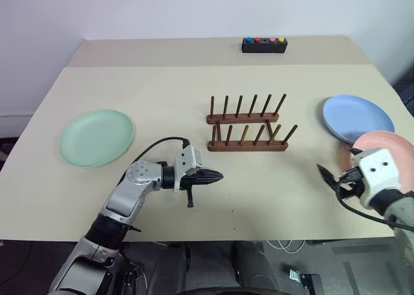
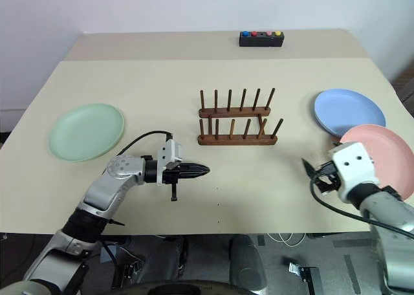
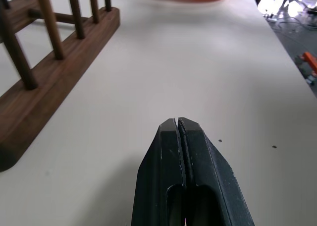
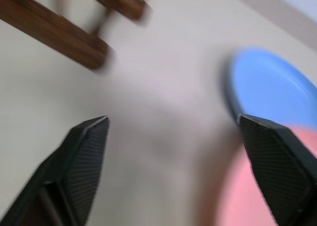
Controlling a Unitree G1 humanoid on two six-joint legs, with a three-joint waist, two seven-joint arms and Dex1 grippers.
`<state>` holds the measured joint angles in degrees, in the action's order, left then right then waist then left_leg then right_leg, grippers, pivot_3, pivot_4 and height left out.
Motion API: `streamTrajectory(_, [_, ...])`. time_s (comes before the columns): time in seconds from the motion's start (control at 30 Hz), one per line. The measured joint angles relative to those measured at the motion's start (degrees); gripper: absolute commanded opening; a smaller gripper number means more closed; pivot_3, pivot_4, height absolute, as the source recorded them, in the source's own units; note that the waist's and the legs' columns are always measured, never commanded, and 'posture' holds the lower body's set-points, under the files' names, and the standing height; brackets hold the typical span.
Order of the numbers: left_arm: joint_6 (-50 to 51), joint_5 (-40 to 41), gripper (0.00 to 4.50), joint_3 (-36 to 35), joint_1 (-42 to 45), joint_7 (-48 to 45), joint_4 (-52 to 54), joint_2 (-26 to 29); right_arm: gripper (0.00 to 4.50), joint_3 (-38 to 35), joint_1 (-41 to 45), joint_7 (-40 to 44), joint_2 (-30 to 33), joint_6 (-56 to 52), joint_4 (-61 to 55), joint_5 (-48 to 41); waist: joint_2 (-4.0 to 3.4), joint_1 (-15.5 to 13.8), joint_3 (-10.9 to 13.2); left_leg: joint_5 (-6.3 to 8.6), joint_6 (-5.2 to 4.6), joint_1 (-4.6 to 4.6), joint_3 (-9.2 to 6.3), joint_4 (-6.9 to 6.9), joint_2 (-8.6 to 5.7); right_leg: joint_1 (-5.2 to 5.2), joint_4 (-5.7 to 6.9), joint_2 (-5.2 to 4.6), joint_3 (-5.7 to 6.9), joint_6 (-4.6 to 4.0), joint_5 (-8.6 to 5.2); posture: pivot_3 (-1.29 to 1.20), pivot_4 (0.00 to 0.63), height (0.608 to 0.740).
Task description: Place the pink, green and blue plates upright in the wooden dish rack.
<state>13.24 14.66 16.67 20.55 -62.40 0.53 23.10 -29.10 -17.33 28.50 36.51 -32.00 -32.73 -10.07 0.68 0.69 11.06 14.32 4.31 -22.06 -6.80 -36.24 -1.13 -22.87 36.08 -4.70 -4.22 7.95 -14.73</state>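
The right gripper grabs the pink plate by its rim [image 1: 367,135] next. Then the plate goes upright into the wooden dish rack [image 1: 248,132].
The mint green plate [image 1: 97,138] lies flat on the left of the table. On the right lies the light blue plate [image 1: 358,117]. The pink plate [image 2: 381,156] sits just in front of it, its rim overlapping the blue one's near edge. Between them stands the wooden dish rack [image 1: 248,132], with nothing between its pegs. My left gripper [image 1: 218,176] is shut on nothing. It hovers in front of the rack and points to the right. My right gripper [image 4: 173,119] is open and empty, just left of the pink plate, and its wrist hides part of that plate.
A black box with coloured buttons [image 1: 264,44] sits at the back of the beige table [image 1: 194,88]. The pink plate lies close to the table's right front corner. Cables lie on the floor [image 1: 284,246] below the front edge.
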Motion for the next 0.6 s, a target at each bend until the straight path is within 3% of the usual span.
streamTrajectory(0.27, [-0.21, 0.95, 0.00, 0.15, 2.08, -2.46, 0.00, -0.76, 4.27, -0.66, -0.96, -4.63, -2.10, -4.57, 4.45, 2.15, -0.01, 0.13, 0.00, 0.00, 0.00, 0.01, 0.02, 0.00, 0.00, 0.00, -0.01, -0.01, -0.01, -0.02, -0.01, 0.00, 0.150, 0.740])
streamTrajectory(0.3, [-0.23, 0.95, 0.00, 0.15, 2.17, -2.49, 0.00, -0.76, 4.04, -0.50, -0.62, -4.85, -2.32, -4.83, 5.39, 2.15, -0.02, 0.14, -0.01, 0.00, 0.00, 0.00, 0.03, 0.00, 0.00, 0.00, -0.02, -0.01, -0.02, -0.02, -0.01, 0.00, 0.150, 0.740])
streamTrajectory(0.37, [-0.33, 0.92, 0.00, 0.16, 2.16, -2.47, -0.04, -0.76, 3.41, -0.37, -0.24, -5.16, -2.34, -4.95, 6.42, 2.23, -0.01, 0.12, -0.01, 0.00, 0.00, 0.00, 0.03, 0.01, 0.00, 0.00, -0.02, 0.00, -0.01, -0.02, -0.01, 0.00, 0.150, 0.740])
streamTrajectory(0.53, [-1.12, 0.86, 0.00, 0.16, 2.09, -2.23, -0.05, -0.67, 0.80, 1.87, 0.53, -5.49, -2.34, -5.15, 7.57, 2.56, -0.01, 0.13, -0.01, 0.00, 0.00, 0.00, 0.03, 0.01, 0.00, 0.00, -0.02, 0.00, -0.01, -0.01, -0.01, 0.00, 0.150, 0.740])
streamTrajectory(0.6, [-1.29, 0.80, 0.00, 0.16, 1.93, -2.14, -0.05, -0.53, 0.04, 2.71, 0.46, -5.59, -2.33, -5.09, 7.54, 2.81, -0.01, 0.12, -0.01, 0.00, 0.00, 0.00, 0.02, 0.01, 0.00, 0.00, -0.02, 0.00, -0.01, -0.01, -0.01, 0.00, 0.150, 0.740])
